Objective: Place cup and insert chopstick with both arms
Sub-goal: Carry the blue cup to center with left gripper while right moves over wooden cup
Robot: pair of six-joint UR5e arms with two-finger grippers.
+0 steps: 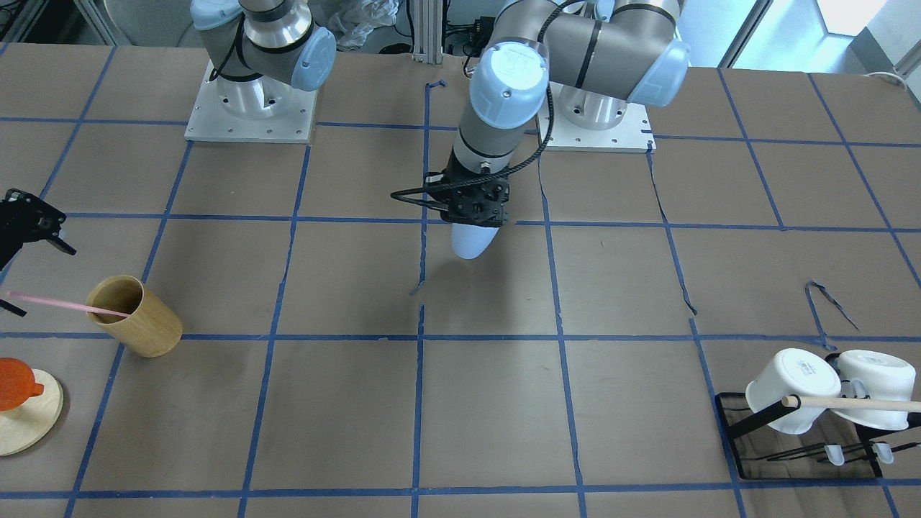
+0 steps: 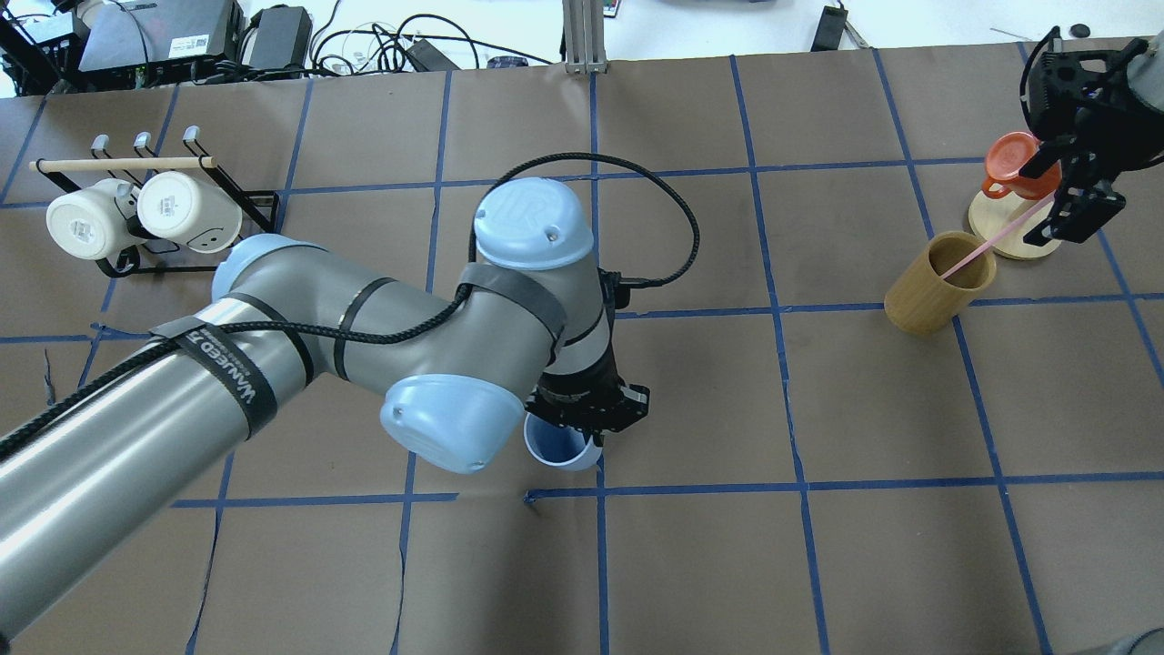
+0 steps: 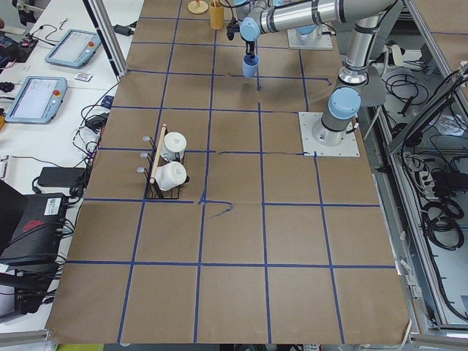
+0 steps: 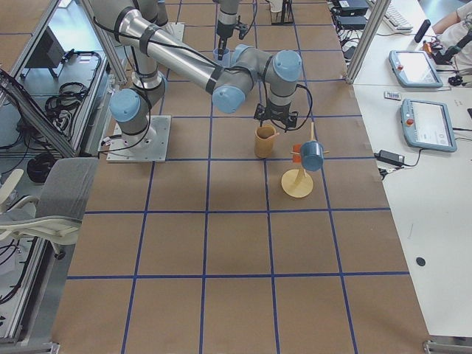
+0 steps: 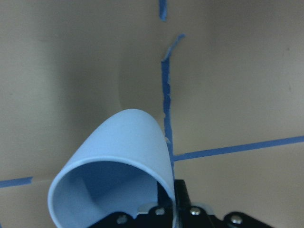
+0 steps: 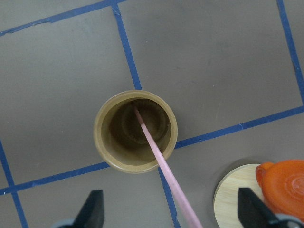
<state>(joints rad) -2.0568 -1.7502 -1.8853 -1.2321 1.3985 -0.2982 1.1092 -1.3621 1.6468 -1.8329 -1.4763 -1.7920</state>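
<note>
I need to take the pale pink chopstick by its upper end (image 1: 19, 296) with my right gripper next, so that I can put it into the light-blue cup (image 1: 471, 242).
My left gripper (image 1: 478, 221) is shut on the rim of the light-blue cup (image 1: 471, 242) and holds it tilted, above the table near the middle. The cup also shows in the overhead view (image 2: 556, 449) and the left wrist view (image 5: 121, 156). The pale pink chopstick (image 1: 65, 303) leans out of a tan wooden cup (image 1: 140, 318) at the table's end. My right gripper (image 2: 1064, 189) hangs over the stick's upper end. Its fingers (image 6: 93, 210) stand wide apart on either side of the stick (image 6: 159, 159) and do not touch it.
An orange cup (image 1: 14, 383) hangs from a round-based wooden mug tree (image 1: 32, 424) beside the tan cup (image 2: 935, 284). A black rack (image 1: 748, 421) with two white mugs (image 1: 791, 388) and a wooden rod (image 1: 863, 403) stands at the opposite end.
</note>
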